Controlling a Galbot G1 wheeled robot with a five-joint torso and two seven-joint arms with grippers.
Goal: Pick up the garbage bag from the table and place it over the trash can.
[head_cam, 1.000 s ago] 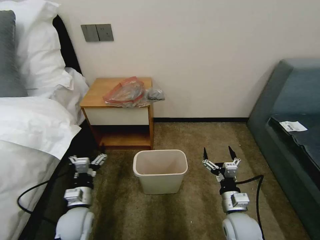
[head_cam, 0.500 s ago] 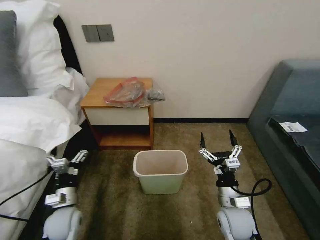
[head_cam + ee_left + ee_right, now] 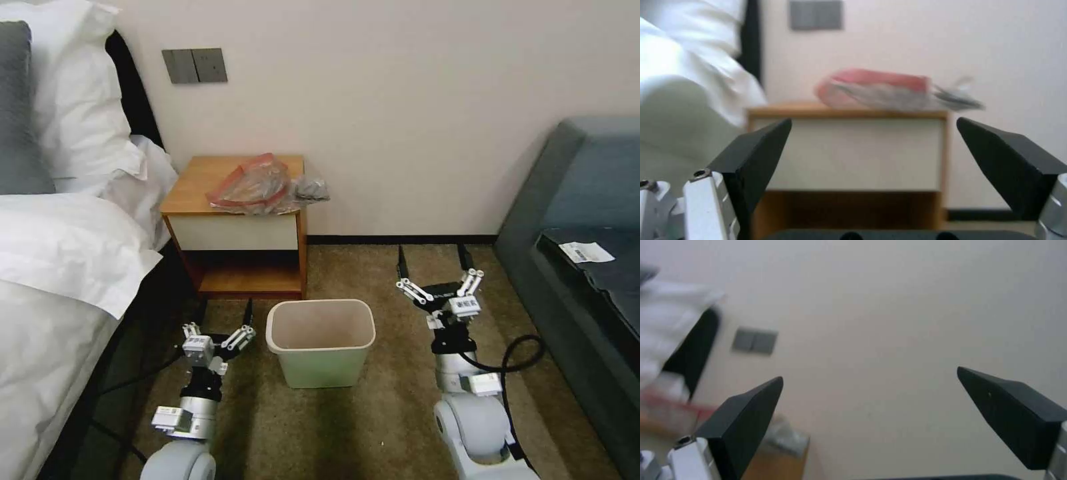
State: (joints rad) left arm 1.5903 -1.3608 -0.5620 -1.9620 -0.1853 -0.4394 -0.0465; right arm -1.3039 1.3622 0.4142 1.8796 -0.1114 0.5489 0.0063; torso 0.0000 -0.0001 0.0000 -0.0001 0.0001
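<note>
The garbage bag lies slack at its red-banded part while its bunched grey end sticks out past the table, so the right gripper will grab it by that end next.
The garbage bag, crinkly clear plastic with a red band, lies on the right part of the table, its dark bunched end hanging past the right edge. The left wrist view shows the bag on the table straight ahead. On the carpet in front of the table stands the cream trash can. My left gripper is open just left of the can, low, pointing at the table. To the can's right, my right gripper is open with its fingers pointing up towards the wall.
A bed with white linen runs along the left, close to my left arm. A grey-blue sofa with a paper slip is at the right. Grey wall switches hang above the table. Cables trail beside both arms.
My left arm has swung right from beside the bed to just left of the trash can. My right gripper has moved farther forward and up. Bag and can have not moved.
</note>
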